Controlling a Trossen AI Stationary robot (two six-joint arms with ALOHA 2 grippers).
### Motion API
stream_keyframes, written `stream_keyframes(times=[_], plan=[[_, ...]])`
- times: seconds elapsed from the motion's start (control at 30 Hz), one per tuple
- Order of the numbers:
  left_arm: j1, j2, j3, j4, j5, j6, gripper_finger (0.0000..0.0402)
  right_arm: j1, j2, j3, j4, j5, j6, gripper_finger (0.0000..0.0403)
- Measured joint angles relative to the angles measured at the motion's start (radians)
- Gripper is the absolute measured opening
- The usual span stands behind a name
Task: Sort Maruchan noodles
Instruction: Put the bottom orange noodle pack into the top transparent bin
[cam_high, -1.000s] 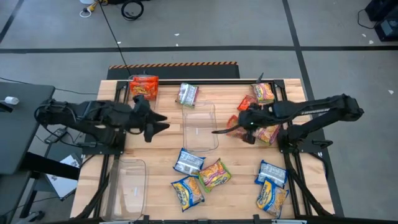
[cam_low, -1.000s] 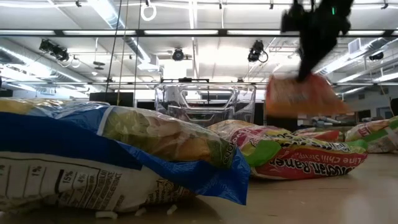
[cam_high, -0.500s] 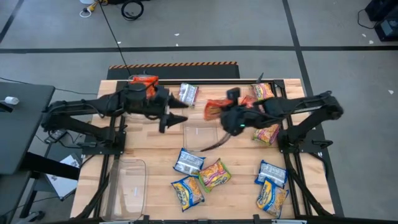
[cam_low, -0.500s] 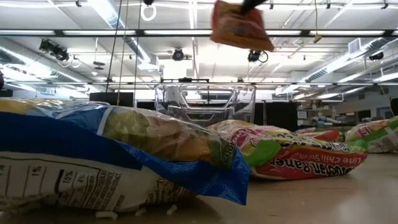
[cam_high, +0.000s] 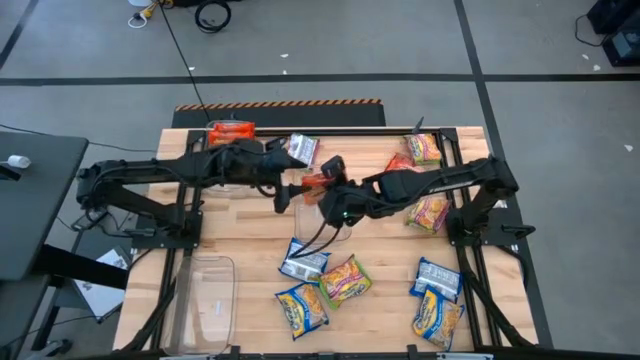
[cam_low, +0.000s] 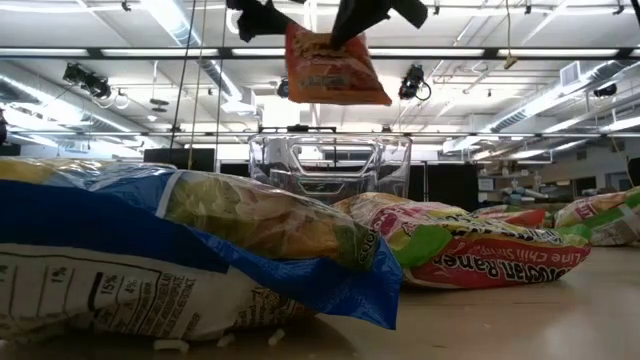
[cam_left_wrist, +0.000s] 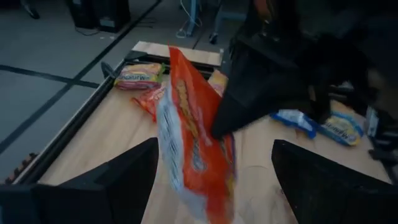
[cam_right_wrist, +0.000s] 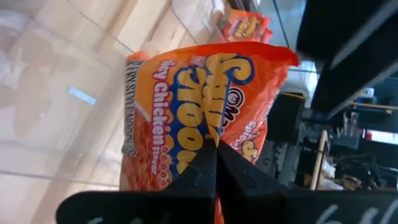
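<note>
My left gripper grabs the orange-red packet by its short end (cam_left_wrist: 214, 208) beside the Maruchan logo next, to sort the packet.
An orange-red Maruchan packet (cam_low: 335, 65) hangs in the air over the clear bin (cam_high: 322, 215) at the table's middle. My right gripper (cam_high: 324, 184) is shut on it, reaching in from the right. My left gripper (cam_high: 291, 189) is open and comes from the left. In the left wrist view its two fingers stand on either side of the packet (cam_left_wrist: 196, 143); I see no touch. Other packets lie flat on the table: blue ones (cam_high: 302, 260), a yellow-pink-green one (cam_high: 345, 278), orange ones (cam_high: 232, 133). My right gripper pinches the orange-red packet between its two fingers near the packet's upper edge (cam_low: 348, 38), coming slanting down from the table's right. In its wrist view the fingertips (cam_right_wrist: 211, 163) meet on the printed face. The packet hangs below, lifted clear of bin and table.
A second clear bin (cam_high: 210, 290) sits at the near left. More packets lie at the far edge (cam_high: 300, 150), the right side (cam_high: 430, 212) and the near right (cam_high: 437, 300). Bare wood shows left of the middle bin.
My right gripper has carried the orange-red packet up and from the table's right side toward the middle, over the clear bin. My left gripper has moved right and toward the far edge, closing in on the packet.
</note>
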Motion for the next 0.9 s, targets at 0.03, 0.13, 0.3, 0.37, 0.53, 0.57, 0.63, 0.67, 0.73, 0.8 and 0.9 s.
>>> stream_keyframes(times=[0.03,0.13,0.3,0.37,0.53,0.57,0.63,0.67,0.73,0.8,0.9], plan=[[0.000,0.009,0.000,0.002,0.001,0.002,0.0316,0.000,0.007,0.000,0.014,-0.003,-0.001,0.0005],[0.002,0.040,0.000,0.005,-0.010,0.002,0.0316,0.005,0.013,0.000,0.049,-0.003,-0.007,0.0006],[0.012,0.077,0.000,0.001,0.035,0.027,0.0316,0.009,0.009,0.000,0.094,0.006,-0.043,0.0007],[0.011,0.086,0.000,-0.004,0.031,0.028,0.0316,0.009,0.006,0.000,0.131,0.005,-0.067,0.0007],[0.016,0.093,0.000,0.005,0.022,0.050,0.0307,0.020,0.005,0.000,0.190,-0.019,-0.105,0.0007],[0.016,0.092,0.000,0.009,0.027,0.066,0.0300,0.021,0.005,0.000,0.192,-0.021,-0.106,0.0008],[0.016,0.091,0.000,0.015,0.029,0.106,0.0280,0.021,0.005,0.000,0.193,-0.023,-0.098,0.0008],[0.016,0.088,0.000,0.016,0.030,0.128,0.0268,0.021,0.005,0.000,0.198,-0.024,-0.094,0.0009],[0.017,0.085,0.000,0.022,0.025,0.177,0.0239,0.022,0.004,0.000,0.209,-0.017,-0.093,0.0014],[0.017,0.085,0.000,0.020,-0.002,0.224,0.0208,0.024,0.004,0.000,0.225,0.006,-0.091,0.0025],[0.017,0.085,0.000,0.018,-0.063,0.298,0.0169,0.034,-0.007,0.000,0.252,0.026,-0.076,0.0056]])
